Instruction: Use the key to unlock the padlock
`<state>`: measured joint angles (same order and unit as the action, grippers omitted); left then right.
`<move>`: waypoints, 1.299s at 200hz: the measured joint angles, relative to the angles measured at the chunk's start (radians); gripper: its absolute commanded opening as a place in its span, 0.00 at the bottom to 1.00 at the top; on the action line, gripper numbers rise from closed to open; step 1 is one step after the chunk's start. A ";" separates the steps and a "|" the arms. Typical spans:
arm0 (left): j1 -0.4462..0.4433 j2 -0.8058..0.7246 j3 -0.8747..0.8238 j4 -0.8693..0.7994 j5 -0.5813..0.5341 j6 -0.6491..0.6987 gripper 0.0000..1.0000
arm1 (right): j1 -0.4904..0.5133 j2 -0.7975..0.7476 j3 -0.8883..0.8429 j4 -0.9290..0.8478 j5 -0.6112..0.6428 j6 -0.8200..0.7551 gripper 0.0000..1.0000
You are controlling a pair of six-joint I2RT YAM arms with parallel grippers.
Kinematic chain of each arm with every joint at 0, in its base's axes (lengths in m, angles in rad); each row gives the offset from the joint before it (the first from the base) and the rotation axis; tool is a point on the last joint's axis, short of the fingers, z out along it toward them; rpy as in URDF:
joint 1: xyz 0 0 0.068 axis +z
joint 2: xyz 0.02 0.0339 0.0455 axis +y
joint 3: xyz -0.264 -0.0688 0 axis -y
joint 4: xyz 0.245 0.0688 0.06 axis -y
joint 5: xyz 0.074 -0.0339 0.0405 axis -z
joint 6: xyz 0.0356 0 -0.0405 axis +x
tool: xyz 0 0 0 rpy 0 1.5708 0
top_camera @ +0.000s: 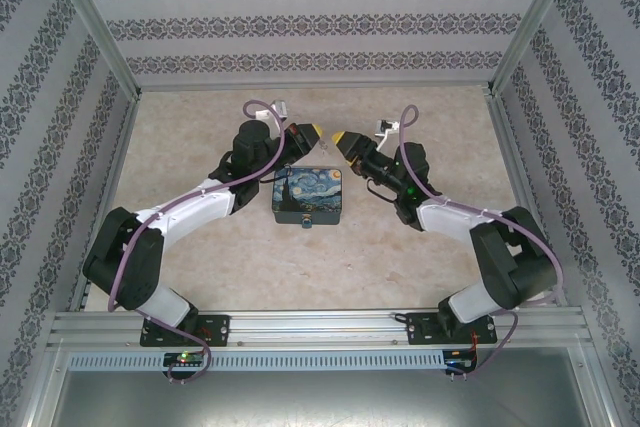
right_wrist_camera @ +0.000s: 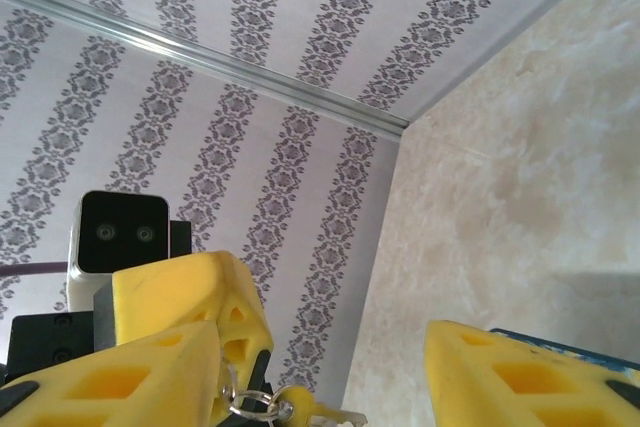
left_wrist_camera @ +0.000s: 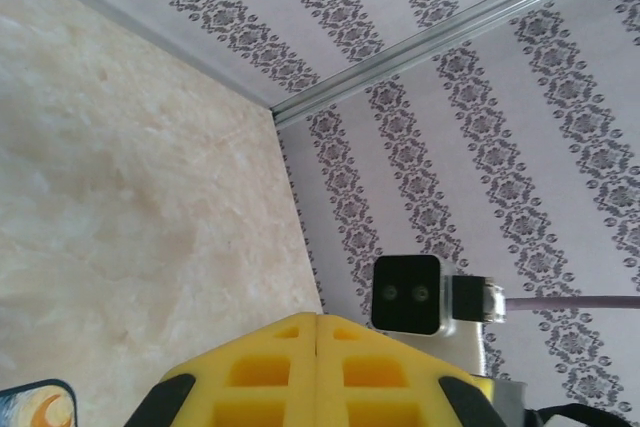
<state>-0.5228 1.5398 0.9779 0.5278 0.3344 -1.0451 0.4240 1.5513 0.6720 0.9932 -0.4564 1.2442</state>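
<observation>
My right gripper will next grab the key by its head [top_camera: 323,144] beside the small ring. The key's slim blade then stays free to unlock the padlock [top_camera: 305,219].
The key [right_wrist_camera: 335,414], slim with a small ring [right_wrist_camera: 250,407], dangles from the tip of my left gripper [right_wrist_camera: 235,322]. That gripper [left_wrist_camera: 316,319] has its yellow pads pressed together. In the top view it [top_camera: 318,131] meets my right gripper [top_camera: 343,140] tip to tip above the far edge of the starry-night tin [top_camera: 308,195]. My right gripper [right_wrist_camera: 325,347] is open, its fingers [right_wrist_camera: 120,382] wide apart, with the left gripper's tip and the key between them. A tiny blue padlock [top_camera: 305,219] sits at the tin's near side.
The tin stands mid-table on the beige marbled surface [top_camera: 180,147]. Patterned walls [top_camera: 310,17] enclose the back and both sides. The right wrist's camera block [left_wrist_camera: 407,293] faces the left wrist camera. A corner of the tin [left_wrist_camera: 40,402] shows low in the left wrist view.
</observation>
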 measured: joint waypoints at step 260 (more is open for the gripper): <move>0.000 -0.002 -0.021 0.041 -0.004 -0.026 0.00 | 0.057 0.069 0.046 0.108 -0.061 0.044 0.33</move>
<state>-0.5228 1.5379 0.9573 0.5686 0.3305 -1.0714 0.4808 1.6203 0.7181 1.1015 -0.5171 1.2881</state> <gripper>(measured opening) 0.052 0.327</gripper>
